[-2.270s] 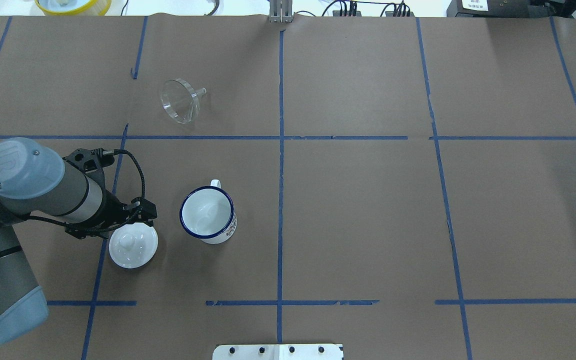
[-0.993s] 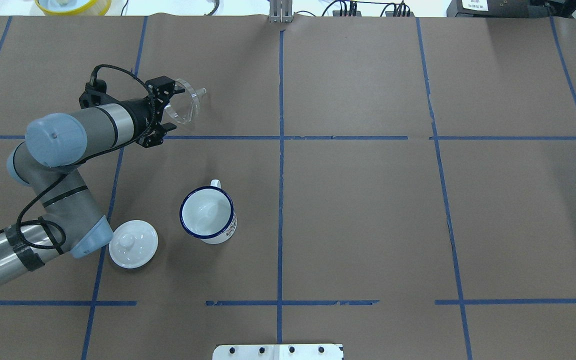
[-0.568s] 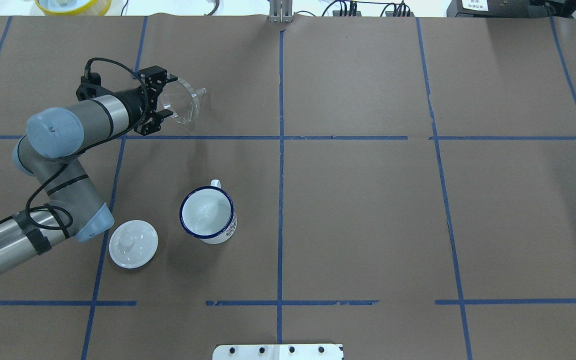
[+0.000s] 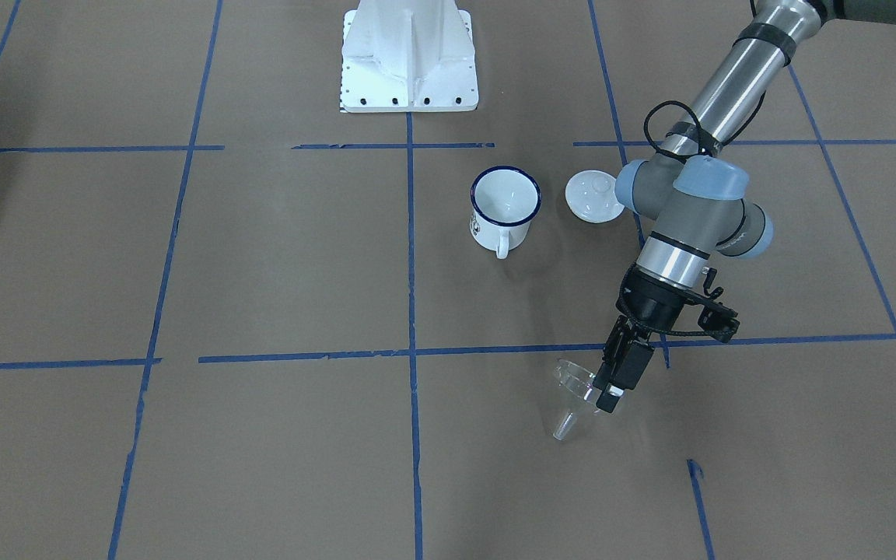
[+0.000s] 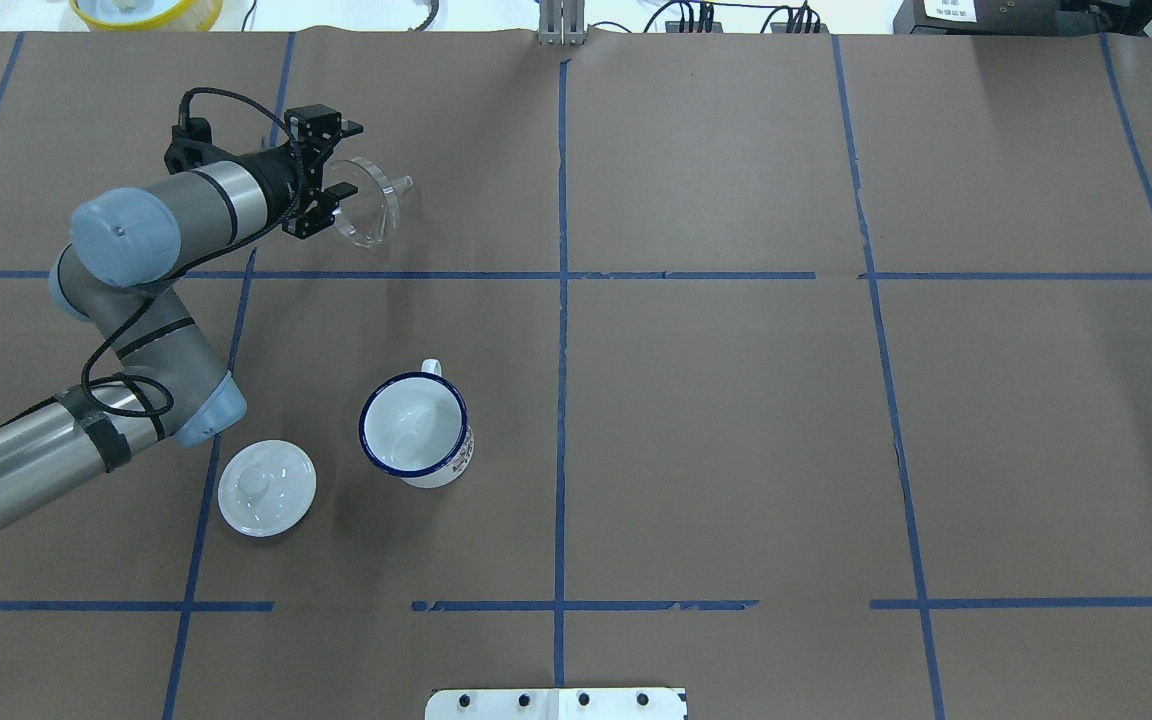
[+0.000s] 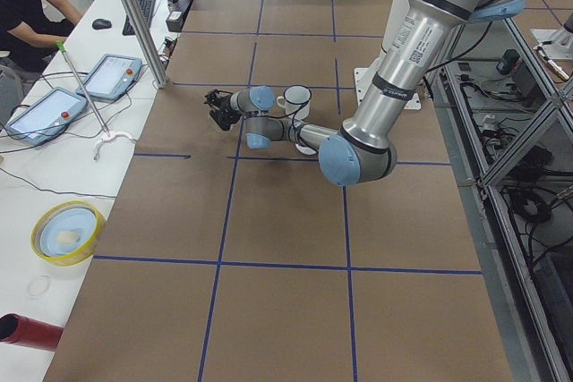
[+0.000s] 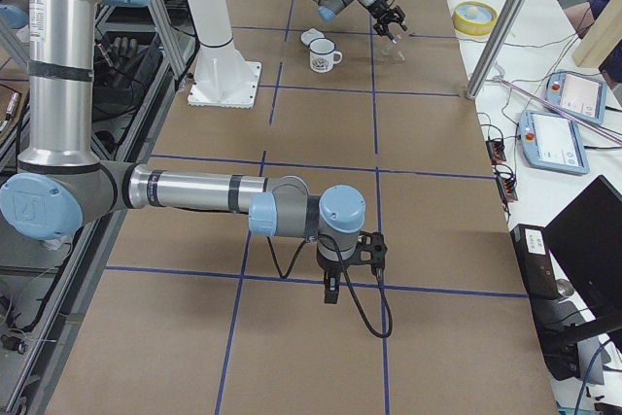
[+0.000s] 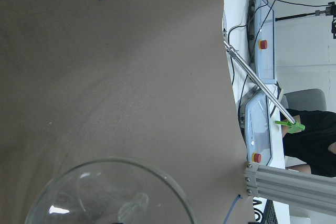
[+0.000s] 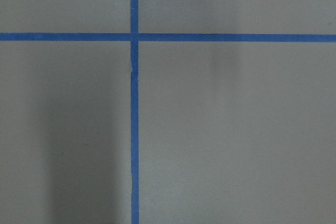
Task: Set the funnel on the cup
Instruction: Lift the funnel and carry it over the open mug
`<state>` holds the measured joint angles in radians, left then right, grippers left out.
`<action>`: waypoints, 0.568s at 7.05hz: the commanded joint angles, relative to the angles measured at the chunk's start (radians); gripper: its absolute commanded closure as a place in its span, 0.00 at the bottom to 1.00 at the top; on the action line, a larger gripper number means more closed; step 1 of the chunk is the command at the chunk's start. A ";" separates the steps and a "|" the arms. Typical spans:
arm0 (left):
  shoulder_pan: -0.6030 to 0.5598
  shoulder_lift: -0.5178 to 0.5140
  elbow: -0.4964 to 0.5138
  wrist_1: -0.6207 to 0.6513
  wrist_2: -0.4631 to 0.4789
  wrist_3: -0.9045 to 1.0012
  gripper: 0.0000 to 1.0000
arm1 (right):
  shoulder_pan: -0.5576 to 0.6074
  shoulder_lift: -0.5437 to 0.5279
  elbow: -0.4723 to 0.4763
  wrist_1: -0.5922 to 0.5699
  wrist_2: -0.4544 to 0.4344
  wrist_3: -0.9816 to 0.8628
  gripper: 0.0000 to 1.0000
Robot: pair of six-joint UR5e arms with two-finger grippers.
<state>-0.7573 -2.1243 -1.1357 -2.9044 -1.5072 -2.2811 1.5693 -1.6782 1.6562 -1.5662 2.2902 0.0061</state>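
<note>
Next, my left gripper grabs its wide rim, which leaves the clear funnel's spout free for the cup.
The clear funnel lies on its side at the far left of the table, spout pointing toward the table's middle. It also shows in the front view and the left wrist view. My left gripper is open at the funnel's wide mouth, its fingers spread on either side of the rim; it also shows in the front view. The white cup with a blue rim stands upright and empty, well short of the funnel. My right gripper hangs open over bare table far away.
A round white knobbed lid lies left of the cup, near my left arm's elbow. Blue tape lines cross the brown table cover. A yellow-rimmed bowl sits beyond the far edge. An operator sits at a side desk.
My left arm has swung from above the lid to the funnel. In the last second the gripper has shifted slightly farther along the rim. Funnel, cup and lid have not moved.
</note>
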 commanded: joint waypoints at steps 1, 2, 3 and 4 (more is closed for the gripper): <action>-0.004 -0.011 0.022 -0.012 -0.001 0.000 0.65 | 0.000 0.000 0.001 0.000 0.000 0.000 0.00; -0.004 -0.011 0.022 -0.012 -0.001 0.008 1.00 | 0.000 0.000 0.001 0.000 0.000 0.000 0.00; -0.004 -0.011 0.022 -0.012 -0.001 0.012 1.00 | 0.000 0.000 0.001 0.000 0.000 0.000 0.00; -0.004 -0.014 0.019 -0.012 -0.001 0.012 1.00 | 0.000 0.000 0.001 0.000 0.000 0.000 0.00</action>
<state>-0.7608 -2.1363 -1.1150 -2.9160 -1.5078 -2.2709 1.5693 -1.6782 1.6567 -1.5662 2.2902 0.0061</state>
